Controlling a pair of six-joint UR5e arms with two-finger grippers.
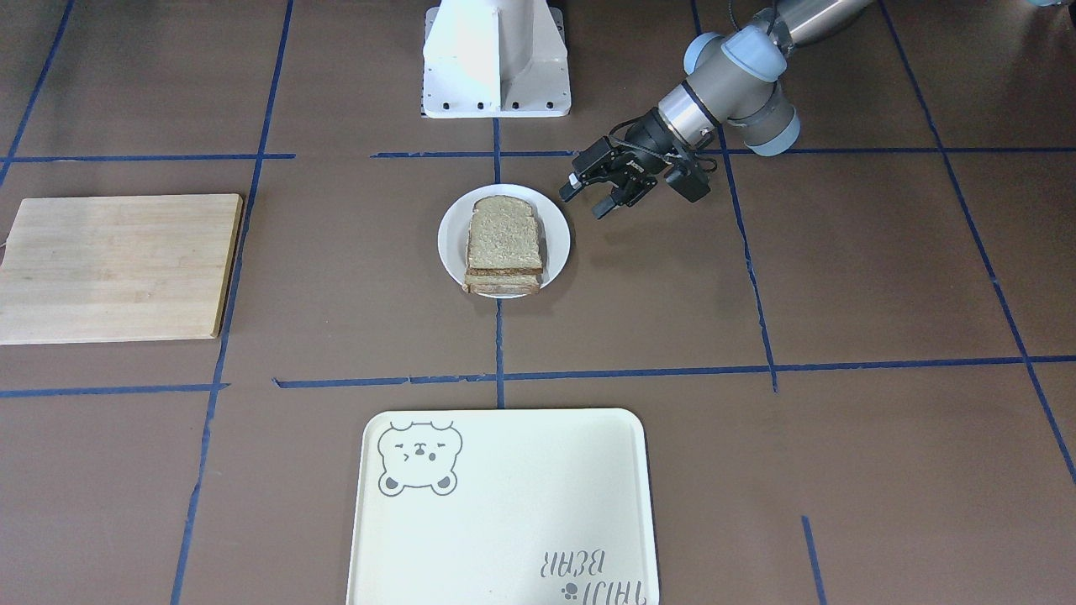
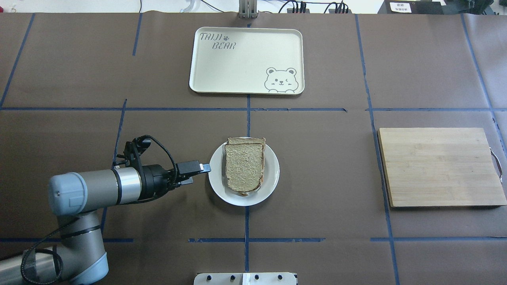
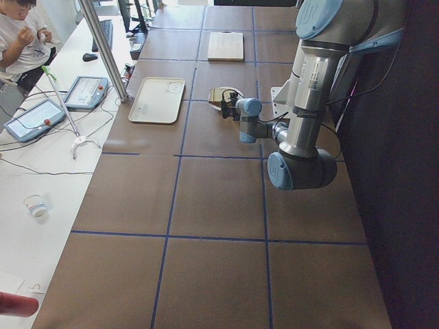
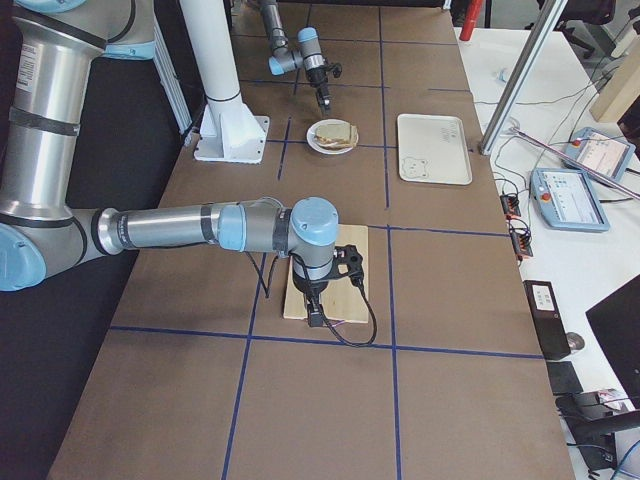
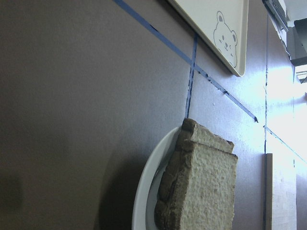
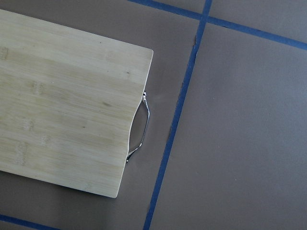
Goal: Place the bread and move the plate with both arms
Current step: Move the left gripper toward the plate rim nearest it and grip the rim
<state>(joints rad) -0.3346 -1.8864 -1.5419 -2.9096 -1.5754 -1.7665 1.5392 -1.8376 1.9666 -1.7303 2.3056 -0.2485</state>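
The left gripper will grip the plate by its rim next, so that the loaded plate moves onto the cream bear tray (image 1: pixel 502 504).
The white plate (image 1: pixel 450 244) sits at the table's middle and holds two stacked bread slices. The top slice of bread (image 1: pixel 504 235) is speckled grey-tan with a dark crust. A second slice (image 1: pixel 503 286) sticks out from under it. My left gripper (image 1: pixel 588 195) is open and empty, just beside the plate's rim (image 2: pixel 217 178) on my left. The left wrist view shows the bread (image 5: pixel 206 187) and the plate (image 5: pixel 144 201) close ahead. My right gripper (image 4: pixel 318 305) hangs beyond the handle end of the wooden cutting board (image 4: pixel 345 270). I cannot tell whether it is open or shut.
The wooden cutting board (image 2: pixel 437 166) with a metal handle (image 6: pixel 141 127) lies on my right. A cream bear tray (image 2: pixel 245 59) lies at the far side of the table. The white pedestal base (image 1: pixel 496 59) stands near the robot.
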